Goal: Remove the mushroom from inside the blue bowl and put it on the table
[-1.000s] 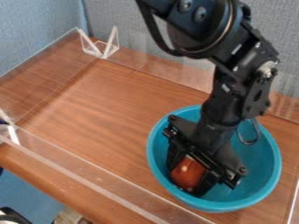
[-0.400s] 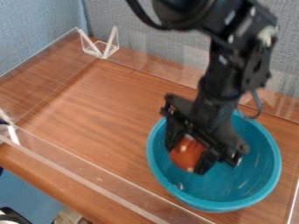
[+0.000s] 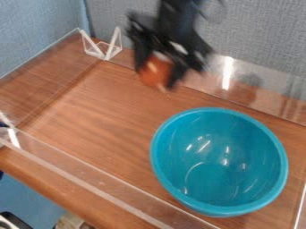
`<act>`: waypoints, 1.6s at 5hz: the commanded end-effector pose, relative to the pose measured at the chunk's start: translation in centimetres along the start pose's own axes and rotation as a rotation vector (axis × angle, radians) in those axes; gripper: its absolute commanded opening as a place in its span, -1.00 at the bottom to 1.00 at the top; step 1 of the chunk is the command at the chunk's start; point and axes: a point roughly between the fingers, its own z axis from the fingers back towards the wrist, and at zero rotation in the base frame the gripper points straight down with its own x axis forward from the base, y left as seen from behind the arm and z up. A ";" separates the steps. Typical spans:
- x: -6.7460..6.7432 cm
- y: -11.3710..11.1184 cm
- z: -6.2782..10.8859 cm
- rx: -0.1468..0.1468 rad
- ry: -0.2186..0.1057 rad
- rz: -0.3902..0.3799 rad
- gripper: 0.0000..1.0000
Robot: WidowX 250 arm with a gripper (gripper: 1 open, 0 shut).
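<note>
The mushroom (image 3: pixel 155 74) hangs high above the wood, so it's too early to let go. My gripper should keep holding it, lower about 10 cm and move about 10 cm across, away from the bowl, until it reaches the table.
My gripper (image 3: pixel 157 75) hangs high over the far middle of the table (image 3: pixel 84 112), blurred by motion, pointing down. It is shut on the mushroom (image 3: pixel 155 74), whose reddish-brown cap shows between the fingers; its stem is hidden. The blue bowl (image 3: pixel 221 161) sits at the front right with nothing inside, well below and to the right of the gripper.
Low clear acrylic walls (image 3: pixel 72 165) edge the tabletop. A small clear triangular stand (image 3: pixel 102 43) sits at the far left corner. Bare wood stretches left of the bowl.
The gripper has lifted out of the bowl with the mushroom and swung up and to the left, toward the far side. The bowl is left without it.
</note>
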 end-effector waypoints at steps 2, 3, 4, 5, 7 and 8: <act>1.3 7.8 -3.9 -0.013 0.034 0.113 -1.00; 1.5 8.0 -5.8 -0.018 0.065 0.112 -1.00; 1.7 8.3 -7.3 -0.018 0.085 0.112 -1.00; 1.9 8.6 -8.7 -0.022 0.101 0.111 -1.00; 2.2 8.9 -10.8 -0.028 0.126 0.108 -1.00; 2.1 9.0 -10.5 -0.032 0.122 0.114 1.00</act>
